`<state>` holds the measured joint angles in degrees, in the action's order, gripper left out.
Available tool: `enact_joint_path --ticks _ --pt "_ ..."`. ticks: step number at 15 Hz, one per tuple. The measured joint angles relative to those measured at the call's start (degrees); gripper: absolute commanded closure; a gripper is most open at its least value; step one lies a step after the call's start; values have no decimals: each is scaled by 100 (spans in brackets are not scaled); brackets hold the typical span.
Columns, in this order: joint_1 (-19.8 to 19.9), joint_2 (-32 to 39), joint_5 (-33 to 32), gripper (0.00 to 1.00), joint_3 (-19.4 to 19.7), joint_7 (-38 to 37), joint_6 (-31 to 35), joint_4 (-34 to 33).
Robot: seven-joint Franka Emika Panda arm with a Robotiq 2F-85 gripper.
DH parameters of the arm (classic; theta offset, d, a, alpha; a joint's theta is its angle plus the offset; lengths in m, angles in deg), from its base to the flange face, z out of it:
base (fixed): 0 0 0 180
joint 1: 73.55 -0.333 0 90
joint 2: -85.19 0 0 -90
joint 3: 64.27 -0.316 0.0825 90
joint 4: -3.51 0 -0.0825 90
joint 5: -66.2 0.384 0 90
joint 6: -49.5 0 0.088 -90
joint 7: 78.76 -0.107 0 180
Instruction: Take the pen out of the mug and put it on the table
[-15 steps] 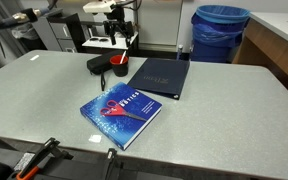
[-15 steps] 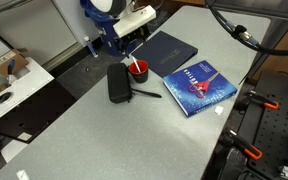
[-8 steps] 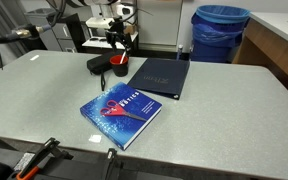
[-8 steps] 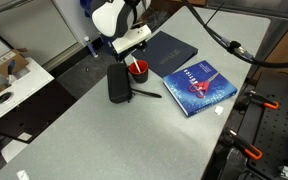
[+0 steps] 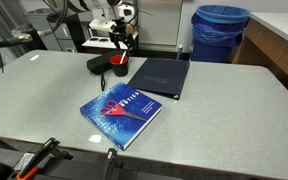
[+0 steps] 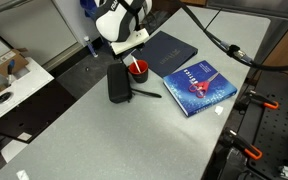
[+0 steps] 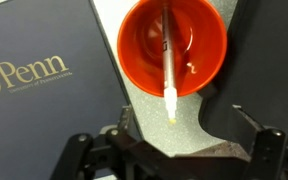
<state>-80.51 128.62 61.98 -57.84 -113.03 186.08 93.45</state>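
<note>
The pen's white end (image 5: 124, 55) (image 7: 171, 103) is between my fingers, and its tip reaches up level with them. My gripper needs to close on the pen now, as closing now would hold it.
The mug (image 7: 174, 45) fills the top of the wrist view, seen from above, its inside red. It is small and black with red at the top in both exterior views (image 5: 119, 61) (image 6: 137, 69). The thin whitish pen (image 7: 168, 60) stands in it and leans over the rim toward the camera. My gripper (image 7: 174, 150) hangs directly above the mug (image 5: 119, 42) (image 6: 132, 45), open and empty, its fingers apart on either side. The grey speckled table (image 5: 234, 110) carries everything.
A low black object (image 5: 97, 65) (image 6: 117, 83) lies right beside the mug. A dark navy "Penn" folder (image 5: 162, 77) (image 7: 44, 90) and a blue book (image 5: 122, 113) (image 6: 198, 85) lie nearby. A dark strap (image 6: 146, 95) lies on the table. A blue bin (image 5: 221, 33) stands behind.
My gripper has come down a little and settled over the mug. The mug, pen and books have not moved.
</note>
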Motion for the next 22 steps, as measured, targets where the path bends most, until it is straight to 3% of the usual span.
enact_joint_path --ticks 9,10,17,22 --pt "-11 12 19 96 68 -1 -1 3" --pt "-7 11 29 100 75 -1 -11 2" --pt "42 -98 163 99 115 -1 -223 -38" --pt "117 -803 245 99 112 257 -411 74"
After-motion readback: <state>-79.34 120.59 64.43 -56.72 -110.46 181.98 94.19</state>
